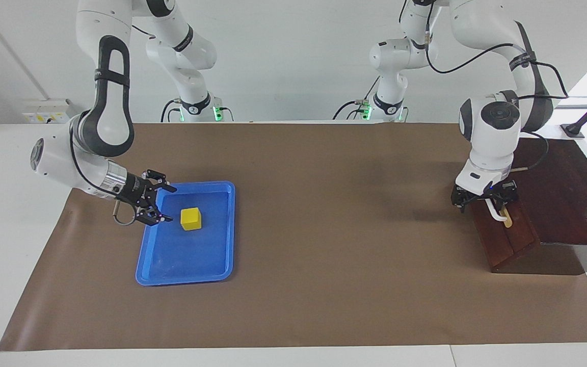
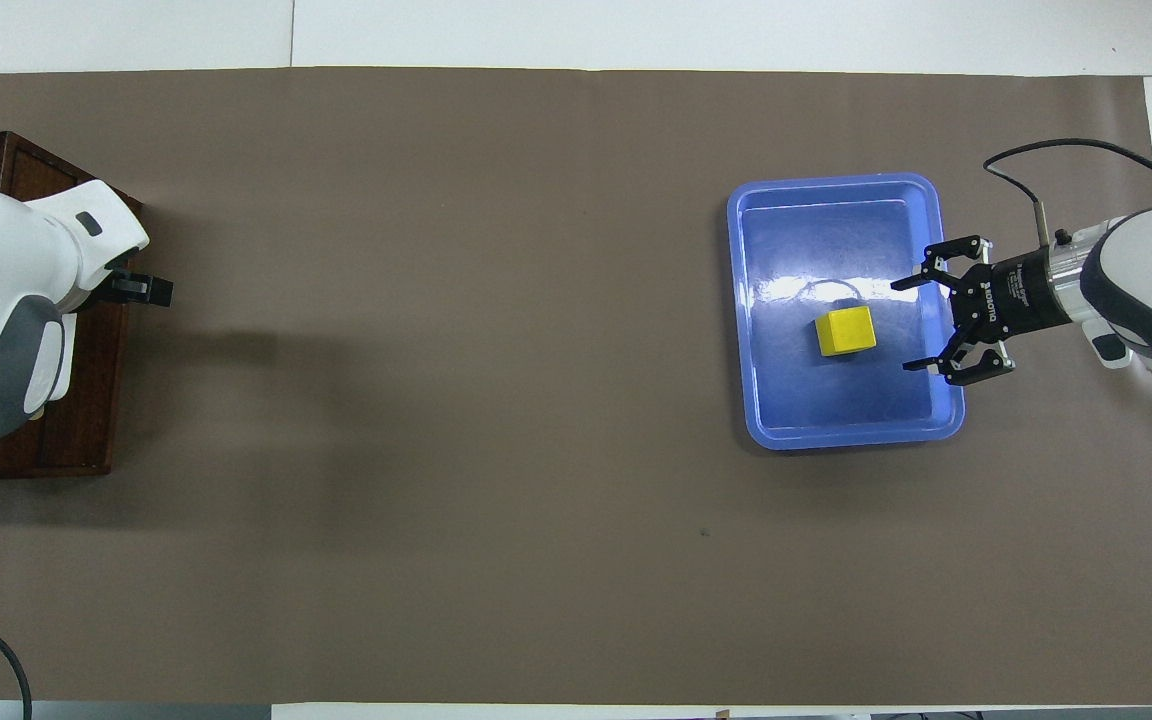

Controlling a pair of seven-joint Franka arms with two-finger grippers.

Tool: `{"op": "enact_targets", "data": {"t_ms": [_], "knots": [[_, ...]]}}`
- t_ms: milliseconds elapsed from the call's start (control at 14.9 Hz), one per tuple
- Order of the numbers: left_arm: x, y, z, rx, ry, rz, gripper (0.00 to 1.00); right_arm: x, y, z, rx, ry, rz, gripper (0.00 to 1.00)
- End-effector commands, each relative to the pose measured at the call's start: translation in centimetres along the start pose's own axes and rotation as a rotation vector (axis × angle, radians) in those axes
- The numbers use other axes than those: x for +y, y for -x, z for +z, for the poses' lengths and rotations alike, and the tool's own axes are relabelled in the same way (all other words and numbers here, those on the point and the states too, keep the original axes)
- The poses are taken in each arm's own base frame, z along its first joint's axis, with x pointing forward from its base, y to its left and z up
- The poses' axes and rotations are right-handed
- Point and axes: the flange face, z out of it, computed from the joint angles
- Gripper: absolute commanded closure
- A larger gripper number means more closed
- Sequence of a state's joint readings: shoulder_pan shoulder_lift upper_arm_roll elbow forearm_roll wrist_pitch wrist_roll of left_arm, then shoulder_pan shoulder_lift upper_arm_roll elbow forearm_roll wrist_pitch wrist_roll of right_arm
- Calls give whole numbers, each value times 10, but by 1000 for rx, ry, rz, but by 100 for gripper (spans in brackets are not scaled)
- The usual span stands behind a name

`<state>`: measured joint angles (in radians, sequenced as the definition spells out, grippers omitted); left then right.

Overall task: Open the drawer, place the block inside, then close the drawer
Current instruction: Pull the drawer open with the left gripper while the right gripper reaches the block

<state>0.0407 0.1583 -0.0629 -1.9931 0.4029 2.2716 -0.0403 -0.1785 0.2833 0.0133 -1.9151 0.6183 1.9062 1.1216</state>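
Observation:
Next, my right gripper takes hold of the yellow block by its opposite flat sides. That gets the block ready for the drawer.
The yellow block lies in a flat blue tray toward the right arm's end of the table. My right gripper is open and hangs low over the tray's rim, pointing at the block, a short gap away from it. The dark wooden drawer sits shut in its box at the left arm's end. My left gripper is open at the drawer's white handle. The arm hides most of the handle from above.
The dark wooden box stands at the table's edge at the left arm's end. Brown paper covers the table between tray and drawer.

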Motion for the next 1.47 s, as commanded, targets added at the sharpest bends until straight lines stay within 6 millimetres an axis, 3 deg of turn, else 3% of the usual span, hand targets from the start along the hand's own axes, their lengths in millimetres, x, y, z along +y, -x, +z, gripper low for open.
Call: {"op": "enact_targets", "data": {"t_ms": [0,134,402,670,871,1406], "knots": [[20,-5,16,27,3,-30,0,7,-10,9,-13,-38,-14,0],[52,-19,3,56,19,-73,0,3,-12,12,-12,-56,-18,0],[136,-45,-24,84,95,-231,0,-4,-20,29,-7,-73,-75,0],[175,-50,-44,55,131,-280,0,-5,-15,37,1,-71,-86,0],[184,-47,-43,46,130,-272,0,-3,-16,43,9,-74,-86,0],[163,-47,-44,22,112,-294,0,-1,-12,52,22,-72,-133,1]]}}
